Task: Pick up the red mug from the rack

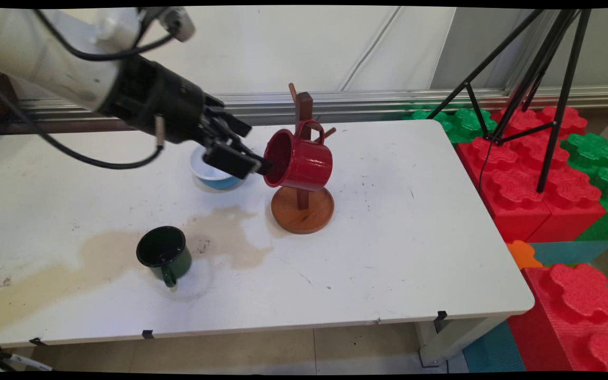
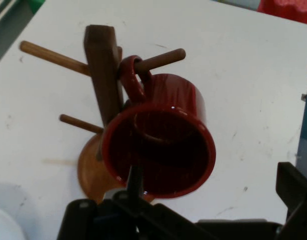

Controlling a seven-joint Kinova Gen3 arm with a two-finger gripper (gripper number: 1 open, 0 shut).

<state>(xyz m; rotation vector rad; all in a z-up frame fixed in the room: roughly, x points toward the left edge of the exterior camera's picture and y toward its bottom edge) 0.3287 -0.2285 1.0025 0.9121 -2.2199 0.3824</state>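
Observation:
My gripper grabs the red mug by its rim next, to lift it off the mug tree's peg.
A red enamel mug [image 1: 301, 158] [image 2: 163, 145] hangs by its handle on a peg of a brown wooden mug tree [image 1: 304, 211] [image 2: 101, 65], mouth turned toward the hand. My gripper [image 1: 254, 149] [image 2: 213, 185] is open right at the mug's mouth. One finger [image 1: 262, 166] [image 2: 136, 177] reaches to the rim's lower edge and looks to be touching it. The other finger [image 2: 293, 185] stands well clear to the side. Nothing is clamped between them.
A white bowl with a blue base [image 1: 211, 174] sits on the table under the hand. A dark green mug [image 1: 165, 253] stands upright near the front, beside the arm's tan shadow. Red and green foam blocks [image 1: 536, 184] and a black tripod [image 1: 547, 105] stand right of the table.

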